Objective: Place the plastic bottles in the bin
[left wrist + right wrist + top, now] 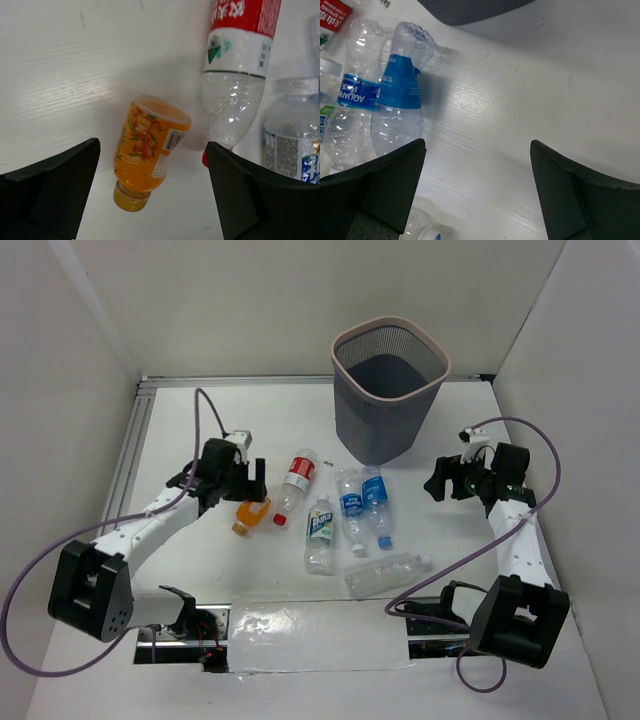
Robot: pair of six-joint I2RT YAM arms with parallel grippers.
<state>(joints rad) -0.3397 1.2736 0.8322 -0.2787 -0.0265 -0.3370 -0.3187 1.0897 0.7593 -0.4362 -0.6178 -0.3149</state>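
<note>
My left gripper moves down, before it closes on the orange bottle (252, 514), since the fingers are still above the bottle.
Several plastic bottles lie on the white table. The orange bottle (252, 514) (147, 150) lies at the left, its cap toward the near edge. Beside it lies a red-labelled bottle (296, 483) (240, 65), then a green-white one (320, 532) and two blue-labelled ones (350, 508) (377, 502) (397, 95). An unlabelled bottle (385, 574) lies nearest. My left gripper (252, 480) (152, 146) hangs open over the orange bottle, a finger on each side, not touching. My right gripper (437, 480) (477, 145) is open over bare table right of the blue bottles. The bin (385, 425) (470, 10) stands upright behind.
White walls close in the table on the left, right and back. A metal rail (140, 430) runs along the left and back edges. A clear plastic sheet (300, 625) lies taped between the arm bases. Purple cables loop from both arms.
</note>
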